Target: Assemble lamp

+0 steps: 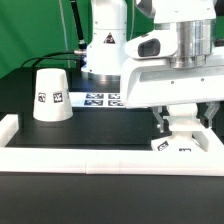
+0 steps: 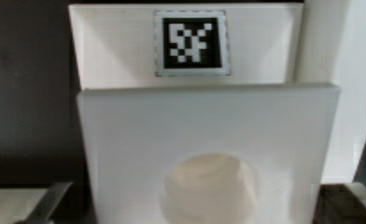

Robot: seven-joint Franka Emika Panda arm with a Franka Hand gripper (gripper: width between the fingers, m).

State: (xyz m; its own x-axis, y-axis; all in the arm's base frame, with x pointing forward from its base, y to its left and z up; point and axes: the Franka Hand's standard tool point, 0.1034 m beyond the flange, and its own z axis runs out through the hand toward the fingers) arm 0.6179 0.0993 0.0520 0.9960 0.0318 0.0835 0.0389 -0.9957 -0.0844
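The base block's lower edge rests on the tabletop against the front bar [image 1: 130, 162] and the block would stay there, so it is time for my gripper to open now.
The white square base block [image 1: 176, 144] with black tags stands against the front rail at the exterior view's right. My gripper [image 1: 186, 124] comes down on it from above, jaws closed on its upper part. In the wrist view the block [image 2: 144, 140] fills the frame, with the rounded bulb on its top and a tag [image 2: 192, 42] on its far part. Dark fingers [image 2: 43, 204] lie against its two sides. The conical shade [image 1: 52, 95] stands mouth down at the exterior view's left, far from the gripper. The bulb is on top of the base block, between the gripper's fingers.
A long white border rail [image 1: 90, 157] runs along the front and turns up at both ends. The marker board [image 1: 104, 98] lies behind the gripper near the arm's foot [image 1: 105, 60]. A black cable trails at the back left.
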